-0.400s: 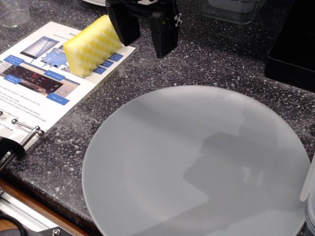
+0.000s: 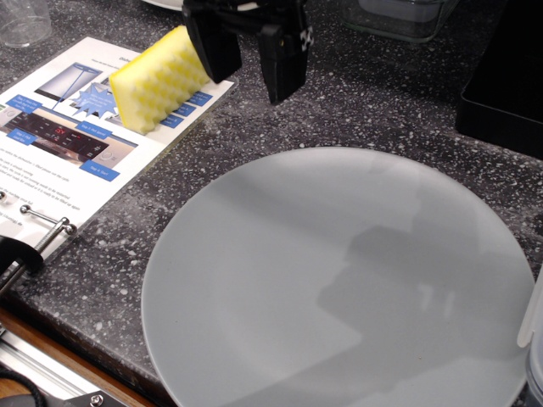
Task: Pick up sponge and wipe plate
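My gripper will next grab the yellow sponge by its middle (image 2: 161, 81), between its two short ends, to wipe the grey plate (image 2: 339, 284).
The yellow sponge (image 2: 158, 80) with a wavy ridged surface lies on a printed sheet at the upper left. The big matte grey plate (image 2: 339, 284) fills the lower right of the view on the dark speckled counter. My black gripper (image 2: 251, 75) hangs at the top centre, open and empty, its left finger (image 2: 215, 51) just right of the sponge's end and its right finger (image 2: 284, 72) over bare counter. It is beyond the plate's far rim.
A printed sheet lies at the left, near a metal clamp. A clear container (image 2: 399, 17) and a black box (image 2: 505, 76) stand at the back right. A clear glass (image 2: 24, 19) stands at the top left. The counter edge runs along the lower left.
The gripper has shifted very slightly up and away; the sponge and plate have not moved.
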Available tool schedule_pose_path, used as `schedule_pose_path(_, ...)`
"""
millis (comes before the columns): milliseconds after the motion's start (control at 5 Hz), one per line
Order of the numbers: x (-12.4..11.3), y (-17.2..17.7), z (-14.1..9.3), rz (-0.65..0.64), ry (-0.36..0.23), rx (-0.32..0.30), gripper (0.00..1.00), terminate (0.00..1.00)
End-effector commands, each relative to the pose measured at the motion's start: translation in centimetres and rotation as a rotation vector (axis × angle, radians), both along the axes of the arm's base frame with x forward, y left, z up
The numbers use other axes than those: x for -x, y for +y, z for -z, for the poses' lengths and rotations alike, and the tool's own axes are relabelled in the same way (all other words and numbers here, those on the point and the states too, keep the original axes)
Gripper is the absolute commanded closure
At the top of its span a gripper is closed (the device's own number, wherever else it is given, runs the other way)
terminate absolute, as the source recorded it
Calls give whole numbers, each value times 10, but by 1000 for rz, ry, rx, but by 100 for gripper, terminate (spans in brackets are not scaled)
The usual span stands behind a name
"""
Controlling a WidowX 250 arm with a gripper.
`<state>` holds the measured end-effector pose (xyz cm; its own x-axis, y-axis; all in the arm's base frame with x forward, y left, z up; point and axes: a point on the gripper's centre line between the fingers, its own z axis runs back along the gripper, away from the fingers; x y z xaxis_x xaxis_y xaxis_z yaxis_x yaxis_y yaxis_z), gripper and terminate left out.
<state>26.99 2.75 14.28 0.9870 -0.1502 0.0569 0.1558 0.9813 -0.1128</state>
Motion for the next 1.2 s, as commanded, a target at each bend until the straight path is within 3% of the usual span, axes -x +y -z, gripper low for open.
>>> schedule_pose_path(0,-28,75,-20,-7,-84,-122,0,0)
schedule_pose_path(200,-39,111,-16,-43,-139,-182,0,0)
schedule_pose_path(400,-58,138,-15,-93,-140,-217,0,0)
schedule_pose_path(600,-80,160,-9,-93,-119,-217,0,0)
schedule_pose_path(1000,-75,173,39,-120,-71,-261,0,0)
